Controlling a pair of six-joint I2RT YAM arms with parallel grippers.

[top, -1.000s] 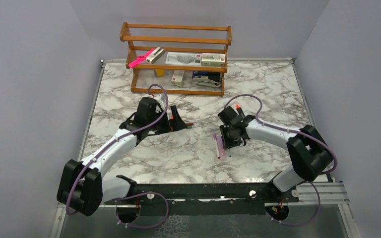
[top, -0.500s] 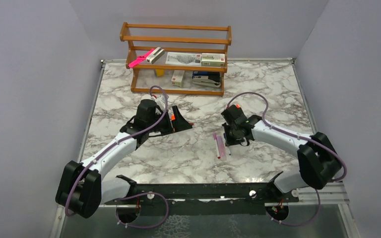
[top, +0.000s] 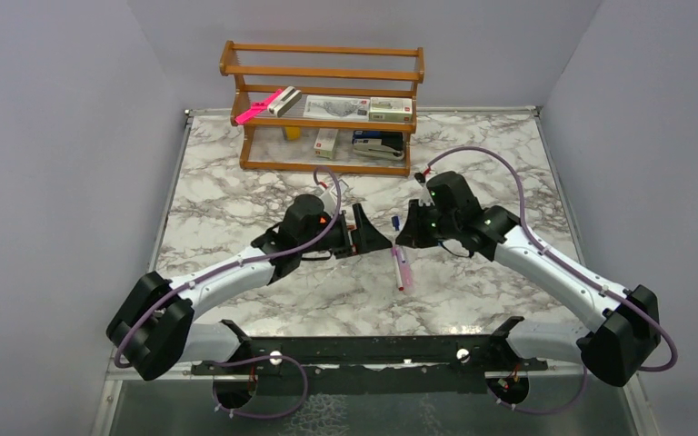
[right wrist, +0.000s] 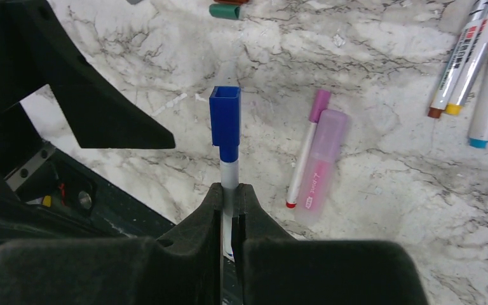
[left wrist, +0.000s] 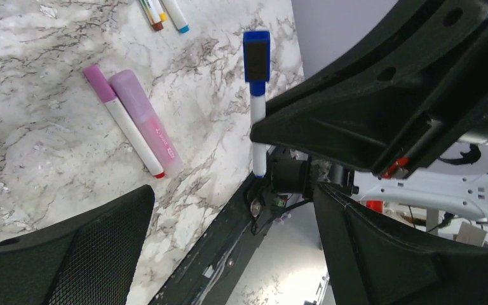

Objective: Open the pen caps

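Observation:
My right gripper is holding the marker's white body. To open the marker, my left gripper needs to grab it next by its blue cap (top: 394,221) (left wrist: 256,54), away from that body.
My right gripper (right wrist: 230,190) is shut on the white barrel of a marker with a blue cap (right wrist: 225,121), held above the table with the cap pointing away from the fingers. In the top view this cap (top: 394,221) sits between my right gripper (top: 406,232) and my left gripper (top: 366,239). My left gripper (left wrist: 235,254) is open and empty, its fingers (left wrist: 70,254) apart from the blue cap (left wrist: 256,54). A slim pen with a lilac cap (right wrist: 319,101) and a pink translucent highlighter (right wrist: 321,162) lie on the marble below. A green cap (right wrist: 225,11) lies further off.
Several capped markers (right wrist: 470,57) lie together on the marble, also seen in the left wrist view (left wrist: 162,13). A wooden shelf (top: 323,104) with small boxes and a long pink item stands at the back. A black rail (top: 373,345) runs along the near edge.
Both arms have swung toward the table's middle. My right gripper rose from beside the pink pen with the blue-capped marker in it. My left gripper moved right, close to that cap.

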